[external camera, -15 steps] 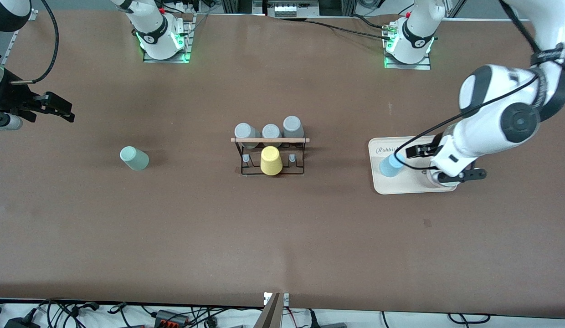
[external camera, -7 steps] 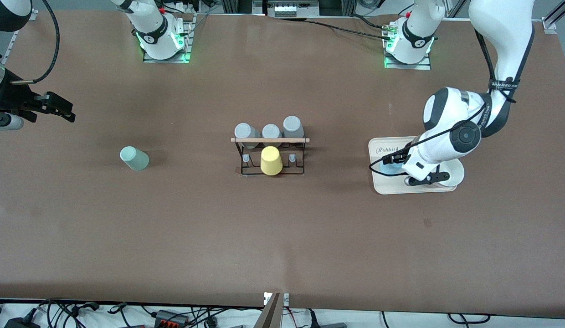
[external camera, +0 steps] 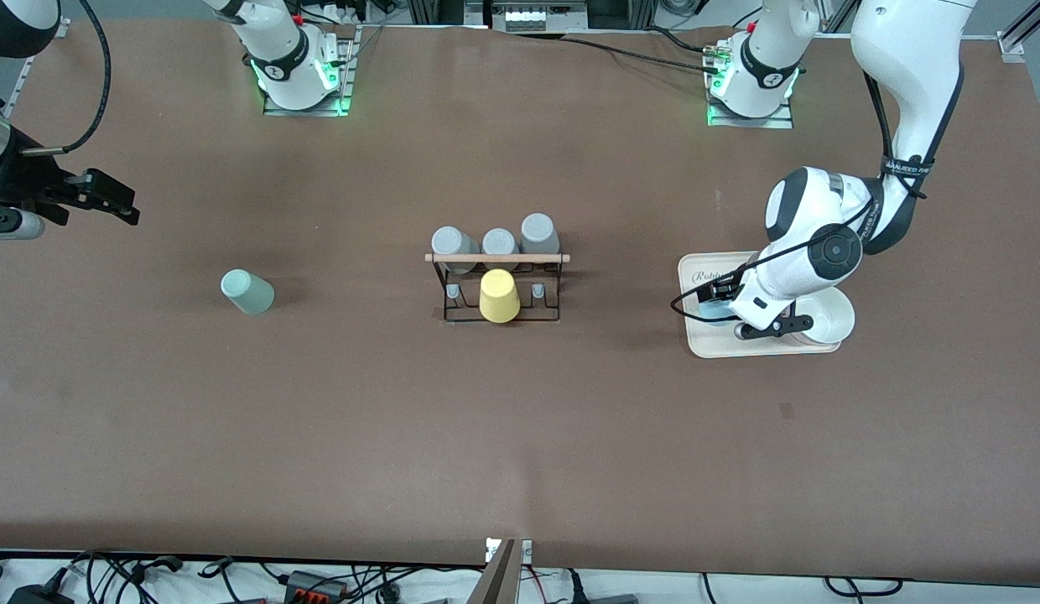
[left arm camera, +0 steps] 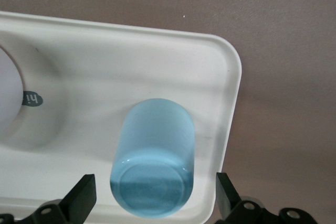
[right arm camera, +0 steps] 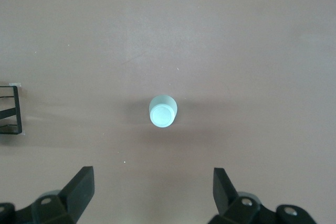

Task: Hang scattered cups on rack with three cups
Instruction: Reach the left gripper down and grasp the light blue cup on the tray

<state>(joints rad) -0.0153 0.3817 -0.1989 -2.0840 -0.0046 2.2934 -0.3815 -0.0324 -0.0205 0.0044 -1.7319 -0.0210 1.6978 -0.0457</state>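
Note:
In the left wrist view my left gripper's fingers are on either side of the light blue cup [left arm camera: 152, 163], so my left gripper closes next.
The light blue cup [left arm camera: 152, 163] stands upside down on the white tray [left arm camera: 105, 66]. My left gripper [left arm camera: 155, 199] is open and low over it, one finger on either side of the cup without touching. In the front view the left gripper [external camera: 719, 299] covers most of this cup [external camera: 708, 309]. The pale mint-green cup [external camera: 247, 292] stands upside down on the table toward the right arm's end; it also shows in the right wrist view [right arm camera: 162, 111]. My right gripper [external camera: 117, 205] is open and empty, waiting in the air. The black wire rack [external camera: 496, 285] stands mid-table.
A yellow cup [external camera: 498, 295] hangs on the rack's nearer side, and three grey cups [external camera: 499, 243] on its farther side. A white bowl [external camera: 826, 319] sits on the tray [external camera: 738, 346] beside the blue cup. A corner of the rack [right arm camera: 13, 111] shows in the right wrist view.
The left arm has swung in and lowered its open gripper over the blue cup, so its fingers now flank it. The right arm and both cups have not moved.

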